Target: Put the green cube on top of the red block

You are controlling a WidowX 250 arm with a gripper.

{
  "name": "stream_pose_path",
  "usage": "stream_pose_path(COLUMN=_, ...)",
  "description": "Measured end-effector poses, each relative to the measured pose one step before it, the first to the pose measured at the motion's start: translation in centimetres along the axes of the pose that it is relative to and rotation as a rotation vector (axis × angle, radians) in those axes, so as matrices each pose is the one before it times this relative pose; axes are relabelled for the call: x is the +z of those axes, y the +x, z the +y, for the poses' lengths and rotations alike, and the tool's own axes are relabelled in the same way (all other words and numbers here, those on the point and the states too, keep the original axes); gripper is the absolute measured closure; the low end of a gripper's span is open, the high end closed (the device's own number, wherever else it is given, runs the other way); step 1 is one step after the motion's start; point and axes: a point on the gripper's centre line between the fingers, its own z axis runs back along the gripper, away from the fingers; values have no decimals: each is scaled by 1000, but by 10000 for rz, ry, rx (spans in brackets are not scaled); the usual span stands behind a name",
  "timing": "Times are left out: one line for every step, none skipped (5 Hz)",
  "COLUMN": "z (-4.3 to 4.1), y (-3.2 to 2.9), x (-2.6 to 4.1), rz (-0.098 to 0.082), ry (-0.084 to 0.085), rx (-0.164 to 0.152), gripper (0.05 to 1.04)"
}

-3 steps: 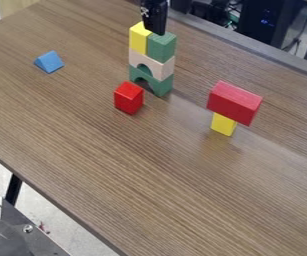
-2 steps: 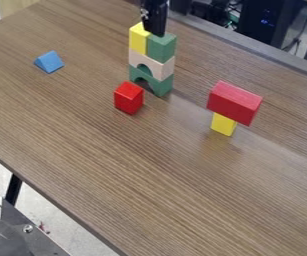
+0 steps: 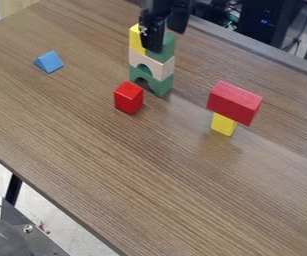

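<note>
I will grab the green cube (image 3: pixel 169 49) next, with my gripper on its opposite sides, so that I can set it on top of the red block.
The black gripper (image 3: pixel 166 38) is at the top of the view, its two fingers apart, one in front of the green cube and the other at its far right side. The green cube (image 3: pixel 169 49) sits on the beige arch beside a yellow block, partly covered by the near finger. A large red block (image 3: pixel 233 102) lies across a small yellow block (image 3: pixel 223 124) at the right. Whether the fingers touch the cube cannot be told.
Beneath the green cube are the beige arch (image 3: pixel 139 58) and a green arch (image 3: pixel 160 87), with the yellow block (image 3: pixel 137 40) alongside. A smaller red block (image 3: pixel 128 98) stands just in front. A blue triangular block (image 3: pixel 49 62) lies at the left of the wooden table (image 3: pixel 149 185).
The gripper has come down over the green cube, and its second finger now shows to the right. The blocks have kept their places.
</note>
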Motion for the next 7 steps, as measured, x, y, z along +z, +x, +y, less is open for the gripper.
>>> stream_pose_path(z=-116, y=206, x=-425, rz=-109, ry=39, rx=51, gripper=405)
stream_pose_path(z=-23, y=23, x=0, rz=-15, ry=-14, rx=-54, gripper=534)
stream_pose_path(z=-35, y=375, x=179, rz=-208, ry=-27, rx=-105, gripper=535)
stream_pose_path(z=751, y=540, x=1664, rz=65, ry=365, rx=-220, gripper=535)
stream_pose_path(z=1172, y=2170, x=2465, rz=-3, ry=396, rx=-243, gripper=535)
stream_pose_path(z=558, y=2538, x=1181, rz=107, ry=209, rx=-494, gripper=535)
stream_pose_path(z=404, y=2134, x=971, rz=93, ry=77, rx=23, gripper=534)
